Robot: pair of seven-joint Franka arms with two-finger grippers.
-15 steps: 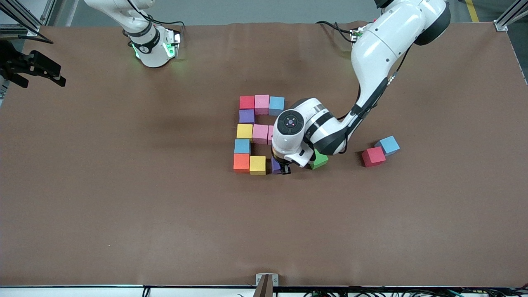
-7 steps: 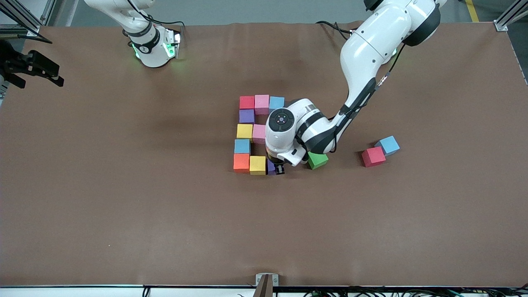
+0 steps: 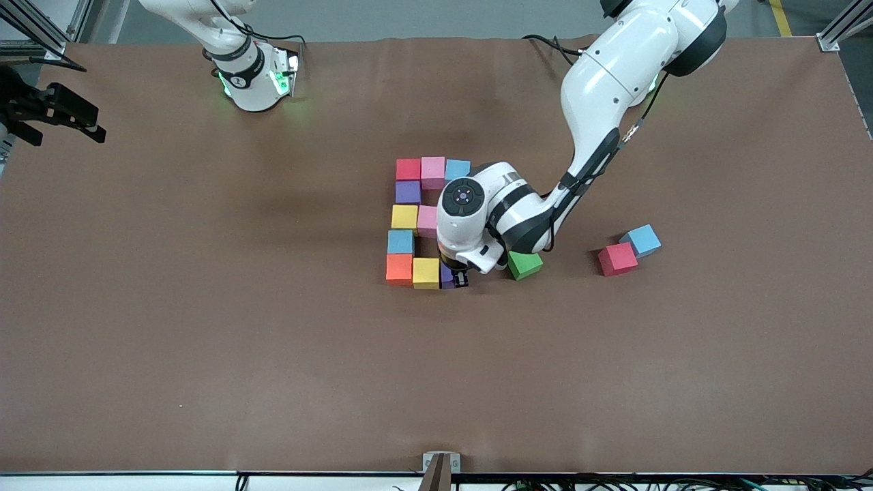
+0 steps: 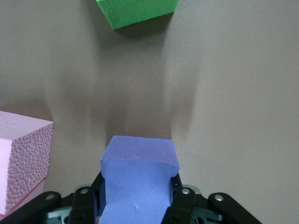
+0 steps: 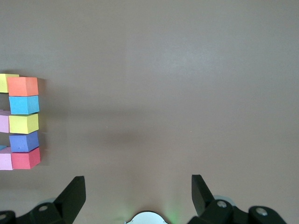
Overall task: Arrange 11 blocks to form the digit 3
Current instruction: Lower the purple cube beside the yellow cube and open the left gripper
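Note:
The purple block (image 3: 447, 278) (image 4: 138, 182) sits low beside the yellow block on the tabletop and would stand, so it is time for my left gripper to open now.
The blocks form a blocky figure at mid-table: red (image 3: 408, 169), pink (image 3: 432, 170) and blue (image 3: 457, 168) in the farthest bar, then purple (image 3: 408, 191), yellow (image 3: 404, 217), pink (image 3: 427, 220), blue (image 3: 400, 241), orange (image 3: 399, 268) and yellow (image 3: 425, 273). My left gripper (image 3: 454, 279) is shut on a purple block (image 4: 139, 172), held low against that nearest yellow block. The left wrist hides part of the middle bar. My right gripper (image 5: 138, 191) waits open and high at the right arm's end of the table, holding nothing.
A green cube (image 3: 525, 264) lies just beside the left wrist, toward the left arm's end. Farther that way a red cube (image 3: 617, 259) and a blue cube (image 3: 643, 240) touch each other. The right arm's base (image 3: 256, 78) stands at the table's back edge.
My left gripper has slid the purple block toward the right arm's end, away from the green cube, until it meets the nearest yellow block. The right arm has not moved.

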